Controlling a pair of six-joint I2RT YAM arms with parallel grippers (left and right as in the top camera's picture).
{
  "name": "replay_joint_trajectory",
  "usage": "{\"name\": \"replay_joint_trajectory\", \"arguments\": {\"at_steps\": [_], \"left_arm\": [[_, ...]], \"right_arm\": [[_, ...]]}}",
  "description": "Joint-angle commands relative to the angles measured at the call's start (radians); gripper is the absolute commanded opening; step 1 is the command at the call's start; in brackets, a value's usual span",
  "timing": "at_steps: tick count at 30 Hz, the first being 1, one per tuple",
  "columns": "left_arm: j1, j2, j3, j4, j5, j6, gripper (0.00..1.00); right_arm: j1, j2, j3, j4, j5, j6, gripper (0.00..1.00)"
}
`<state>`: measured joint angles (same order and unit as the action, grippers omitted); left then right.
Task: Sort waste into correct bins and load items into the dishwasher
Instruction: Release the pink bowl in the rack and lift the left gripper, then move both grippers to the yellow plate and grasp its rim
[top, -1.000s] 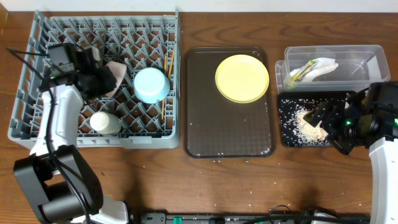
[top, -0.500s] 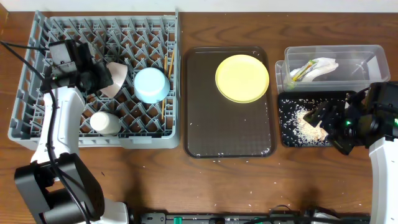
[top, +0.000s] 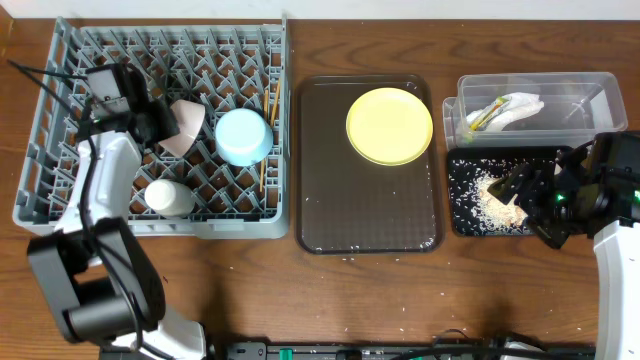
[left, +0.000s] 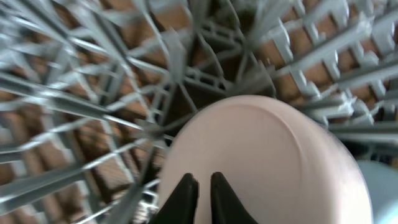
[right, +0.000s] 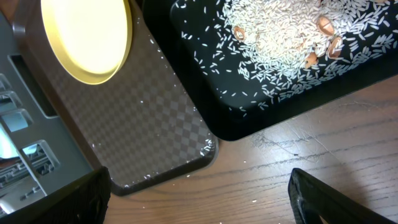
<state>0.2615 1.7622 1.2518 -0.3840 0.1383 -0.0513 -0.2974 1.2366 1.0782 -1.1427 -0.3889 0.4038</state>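
My right gripper picks up the yellow plate by its rim on the black-tray side next, leaving the plate's rack-side rim free to hand over.
My left gripper (top: 152, 122) is shut and empty over the grey dish rack (top: 60, 190), its tips right by the cream-white bowl (top: 187, 129), which lies tilted, bottom up, in the rack. In the left wrist view the closed fingers (left: 199, 186) sit against that bowl (left: 267, 149). The light blue bowl (top: 244, 136), white cup (top: 170, 197) and chopsticks (top: 268, 125) are in the rack. The yellow plate (top: 389, 125) lies on the brown tray (top: 368, 210). My right gripper (top: 535, 207) is open wide and empty (right: 199, 199) at the black tray (top: 460, 215), which holds the rice scraps (top: 500, 203).
The clear tub (top: 585, 95) at the back right holds the white napkin (top: 518, 106) and green wrapper (top: 480, 118). The right wrist view shows the plate (right: 87, 37), brown tray corner (right: 155, 137), black tray (right: 249, 121) and stray rice grains on the wood.
My left gripper has drawn back to the left off the cream-white bowl, which now lies uncovered in the rack. The right arm has not moved.
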Motion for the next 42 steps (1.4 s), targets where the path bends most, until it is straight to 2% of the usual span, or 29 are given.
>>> {"name": "replay_joint_trajectory", "arguments": {"at_steps": [1, 3, 9, 16, 20, 22, 24, 27, 30, 33, 35, 37, 38, 39, 42], "left_arm": [[0.002, 0.005, 0.0, -0.021, 0.151, 0.017, 0.08], [0.0, -0.011, 0.0, -0.047, 0.195, 0.016, 0.08], [-0.042, -0.05, 0.0, -0.119, 0.191, 0.006, 0.07], [-0.105, -0.051, 0.0, -0.135, 0.105, 0.014, 0.08], [-0.108, -0.079, 0.0, -0.139, 0.103, 0.013, 0.07], [-0.108, -0.115, 0.0, -0.141, 0.104, 0.013, 0.16], [-0.108, -0.169, 0.002, -0.161, 0.104, 0.013, 0.17], [-0.111, -0.266, 0.002, -0.223, 0.108, 0.013, 0.27], [-0.131, -0.375, 0.002, -0.306, 0.115, -0.014, 0.32], [-0.171, -0.472, 0.002, -0.38, 0.116, -0.04, 0.37], [-0.23, -0.558, 0.002, -0.441, 0.14, -0.04, 0.44], [-0.298, -0.623, 0.002, -0.466, 0.253, -0.04, 0.62], [-0.34, -0.648, 0.002, -0.476, 0.34, -0.04, 0.65], [-0.368, -0.658, 0.002, -0.484, 0.394, -0.04, 0.67], [-0.423, -0.663, 0.001, -0.51, 0.468, -0.04, 0.68]], "right_arm": [[0.009, -0.004, 0.005, -0.002, 0.0, -0.016, 0.89], [0.009, -0.004, 0.005, -0.002, 0.0, -0.016, 0.89], [0.009, -0.004, 0.005, 0.0, 0.0, -0.016, 0.89], [0.009, -0.004, 0.005, 0.001, 0.0, -0.016, 0.88], [0.009, -0.004, 0.005, -0.002, 0.0, -0.016, 0.88], [0.009, -0.004, 0.005, -0.004, 0.0, -0.016, 0.88], [0.009, -0.004, 0.005, -0.003, 0.0, -0.016, 0.88], [0.011, -0.004, 0.005, 0.002, -0.001, -0.023, 0.87], [0.045, -0.004, 0.005, 0.045, -0.041, -0.101, 0.82], [0.138, -0.004, 0.005, 0.101, -0.067, -0.142, 0.77], [0.286, 0.007, 0.005, 0.173, -0.017, -0.147, 0.74], [0.446, 0.044, 0.005, 0.247, 0.131, -0.064, 0.7], [0.533, 0.089, 0.005, 0.27, 0.282, 0.103, 0.63], [0.576, 0.123, 0.005, 0.28, 0.357, 0.203, 0.61], [0.64, 0.229, 0.005, 0.355, 0.418, 0.357, 0.58]]}}
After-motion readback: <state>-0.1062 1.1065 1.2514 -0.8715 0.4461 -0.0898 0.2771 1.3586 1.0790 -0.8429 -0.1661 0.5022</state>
